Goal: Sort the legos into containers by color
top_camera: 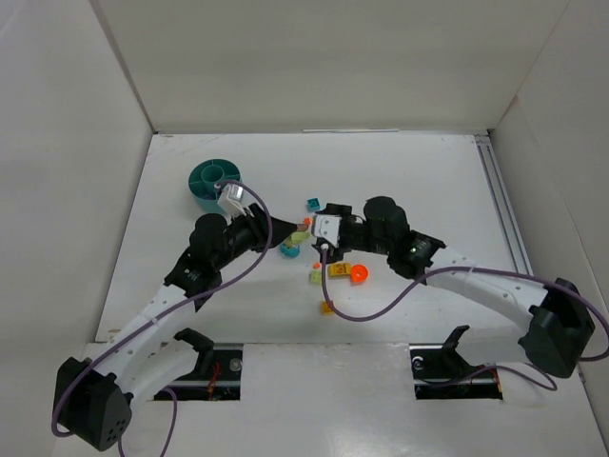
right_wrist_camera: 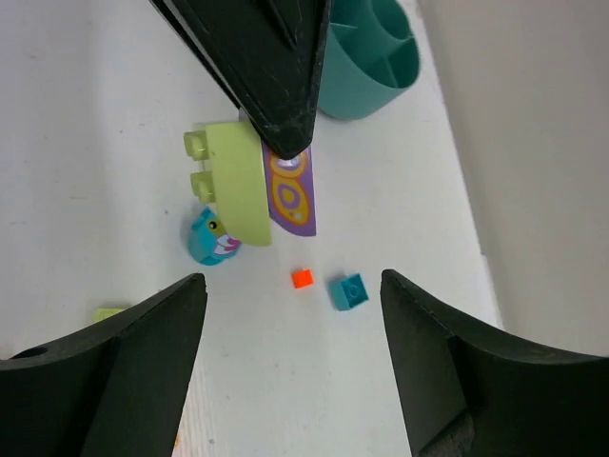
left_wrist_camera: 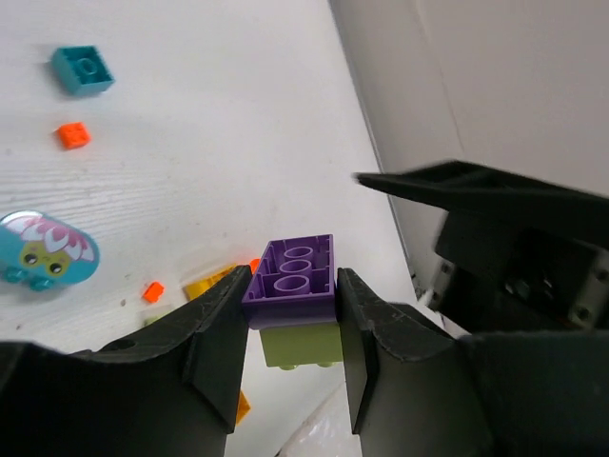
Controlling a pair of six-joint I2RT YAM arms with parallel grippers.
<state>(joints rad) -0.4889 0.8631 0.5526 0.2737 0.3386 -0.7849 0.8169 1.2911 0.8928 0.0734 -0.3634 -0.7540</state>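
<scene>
The robot's right gripper next needs to grip the exposed end of the lime green brick to sort that brick. This leaves the purple brick (left_wrist_camera: 295, 274) free to sort separately.
My left gripper (left_wrist_camera: 293, 290) is shut on a stacked piece, a purple brick (left_wrist_camera: 295, 274) on a lime green one (left_wrist_camera: 303, 345), held above the table. The right wrist view shows those left fingers (right_wrist_camera: 271, 76) gripping the same lime and purple piece (right_wrist_camera: 238, 186). My right gripper (right_wrist_camera: 290, 314) is open and empty, facing it over a tiny orange brick (right_wrist_camera: 302, 278) and a teal brick (right_wrist_camera: 349, 290). The teal divided bowl (top_camera: 205, 190) stands behind the left gripper (top_camera: 284, 227). The right gripper (top_camera: 319, 227) is close to the left one.
A teal character piece (right_wrist_camera: 211, 238), a yellow brick (top_camera: 339, 270), an orange round piece (top_camera: 359, 274), a small yellow bit (top_camera: 315, 277) and an orange bit (top_camera: 327, 307) lie loose near the grippers. White walls enclose the table on the left, back and right.
</scene>
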